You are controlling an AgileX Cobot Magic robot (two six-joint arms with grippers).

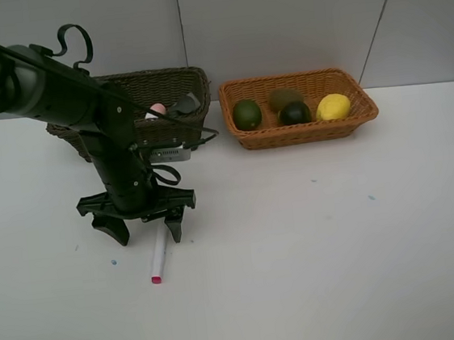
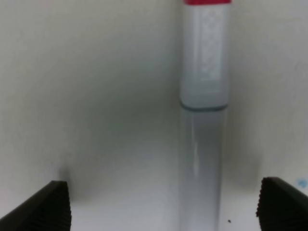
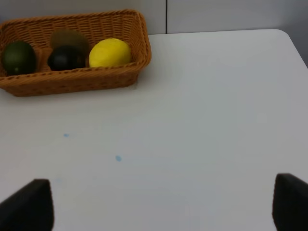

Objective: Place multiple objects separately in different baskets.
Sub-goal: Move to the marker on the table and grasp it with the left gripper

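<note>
The marker has to go in a basket (image 1: 177, 86). My left gripper needs to grab it by its plain white body (image 1: 162, 234) next.
The white pink-tipped marker (image 1: 158, 258) lies on the white table. My left gripper (image 1: 146, 229) is open and down at the table, its fingers either side of the marker's far end. In the left wrist view the marker (image 2: 202, 144) runs between the fingertips (image 2: 43, 207). The light orange-tan basket (image 1: 304, 133) holds two dark green fruits (image 1: 246, 114) (image 1: 294, 113), the kiwi (image 1: 284, 97) and the lemon (image 1: 333, 107). The dark basket (image 1: 164, 77) holds the pink bottle (image 1: 156, 110) and the grey-green bottle (image 1: 186, 104). The red cup is hidden. My right gripper (image 3: 159, 204) is open and empty.
The right wrist view shows the orange-tan basket (image 3: 72, 82) with the lemon (image 3: 109, 53) and bare table in front of it. Small blue specks (image 1: 370, 198) mark the table. The left arm (image 1: 56, 86) partly covers the dark basket.
</note>
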